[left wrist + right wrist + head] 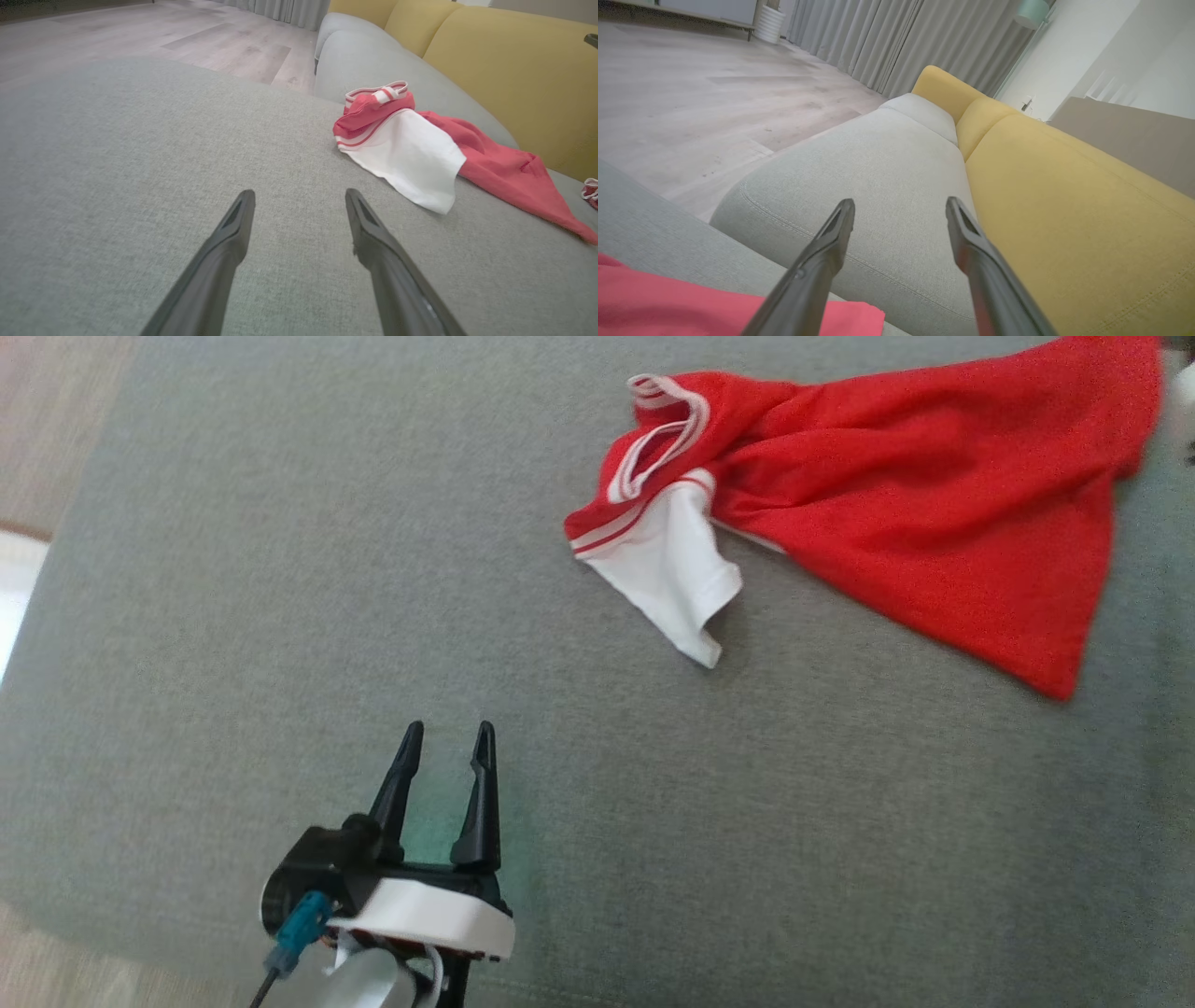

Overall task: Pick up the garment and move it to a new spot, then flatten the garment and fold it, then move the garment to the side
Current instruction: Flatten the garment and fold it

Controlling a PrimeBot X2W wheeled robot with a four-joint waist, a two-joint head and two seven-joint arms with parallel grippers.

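My right gripper is to grip the red shirt (952,482) by its bottom hem corner (1059,681) next, so that I can flatten and fold it.
The garment (887,504) is a red shirt with a white sleeve and red-and-white striped trim, lying crumpled on the grey sofa seat (280,616) at the upper right of the head view. In the left wrist view the garment (411,149) lies ahead and to the right. My left gripper (446,747) hovers open over bare cushion, well short of the cloth; its fingers (233,224) hold nothing. My right gripper (899,212) is open and empty, with a red edge of the garment (714,308) below and behind its fingertips.
Yellow back cushions (1064,210) run along the far side of the sofa. A second grey seat cushion (878,163) adjoins this one. Wooden floor (163,32) lies beyond the seat edge, with grey curtains (901,42) farther off.
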